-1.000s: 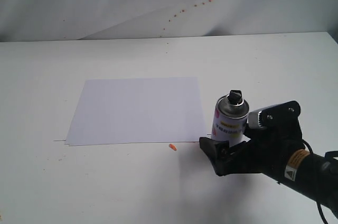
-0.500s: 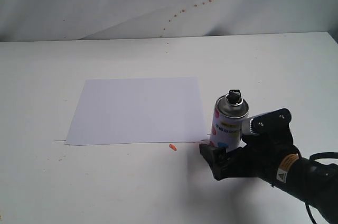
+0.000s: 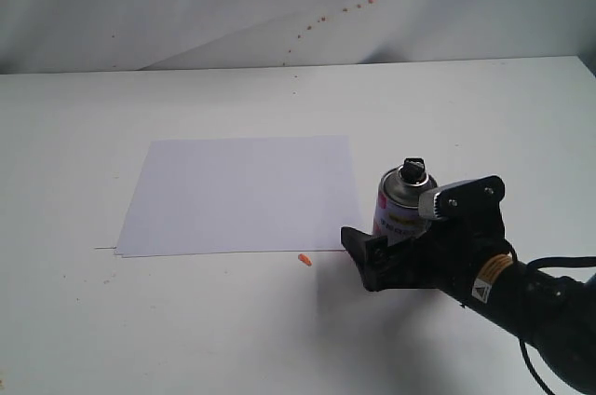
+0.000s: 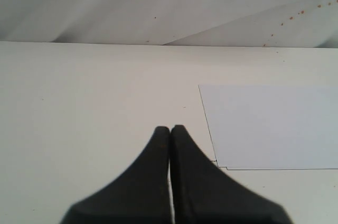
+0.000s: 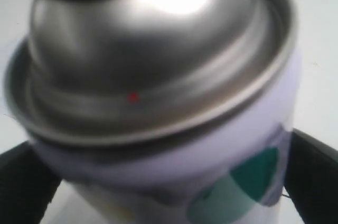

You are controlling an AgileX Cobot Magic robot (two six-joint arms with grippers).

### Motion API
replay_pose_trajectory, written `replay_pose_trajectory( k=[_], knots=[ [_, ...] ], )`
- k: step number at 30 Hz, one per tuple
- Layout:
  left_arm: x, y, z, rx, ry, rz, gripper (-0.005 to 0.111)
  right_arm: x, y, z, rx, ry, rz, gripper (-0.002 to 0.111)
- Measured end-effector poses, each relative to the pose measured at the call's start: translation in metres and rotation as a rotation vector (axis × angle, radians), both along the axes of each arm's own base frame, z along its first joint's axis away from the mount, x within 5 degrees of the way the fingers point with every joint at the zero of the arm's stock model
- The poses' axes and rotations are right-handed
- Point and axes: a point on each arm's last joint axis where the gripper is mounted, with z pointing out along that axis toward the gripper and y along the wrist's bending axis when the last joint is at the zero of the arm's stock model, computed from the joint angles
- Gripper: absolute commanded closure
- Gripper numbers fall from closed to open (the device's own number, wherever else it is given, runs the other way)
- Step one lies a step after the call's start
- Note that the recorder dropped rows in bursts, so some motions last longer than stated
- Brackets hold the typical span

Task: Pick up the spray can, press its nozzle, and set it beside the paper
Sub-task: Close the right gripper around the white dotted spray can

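Observation:
My right gripper is ready to close on the spray can, because my fingers are beside the can's body, below its silver shoulder (image 3: 402,189) (image 5: 153,44). Closing now would catch it.
The spray can (image 3: 400,209) stands upright on the table just off the right front corner of the paper (image 3: 242,192), its black nozzle (image 3: 413,170) on the silver dome. My right gripper (image 3: 382,237) is low at the table and open, and its black fingers straddle the can's lower body. In the right wrist view the can (image 5: 158,92) fills the picture, with one finger (image 5: 21,182) on each side of it. In the left wrist view my left gripper (image 4: 170,129) is shut and empty above bare table, with the paper (image 4: 269,126) off to one side.
A small orange speck (image 3: 304,259) lies on the table by the paper's front edge. A wrinkled white backdrop sheet (image 3: 186,4) with reddish spots hangs behind the table. The right arm's cable (image 3: 559,265) trails at the right front.
My right gripper has slid forward and to the left, so its fingers now reach further round the can. The can and the paper have not moved.

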Motion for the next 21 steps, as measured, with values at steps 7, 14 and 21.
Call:
replay_pose_trajectory(
  k=[7,14,21],
  knots=[
    [0.0,0.0,0.0,0.0,0.0,0.0,0.107,0.0018,0.0006,0.0008,0.002,-0.006,0.0,0.003],
    [0.0,0.0,0.0,0.0,0.0,0.0,0.107,0.0019,0.0002,0.0008,0.002,-0.006,-0.005,0.009],
    [0.0,0.0,0.0,0.0,0.0,0.0,0.107,0.0021,-0.0006,0.0003,-0.002,-0.001,-0.013,0.054]
  ],
)
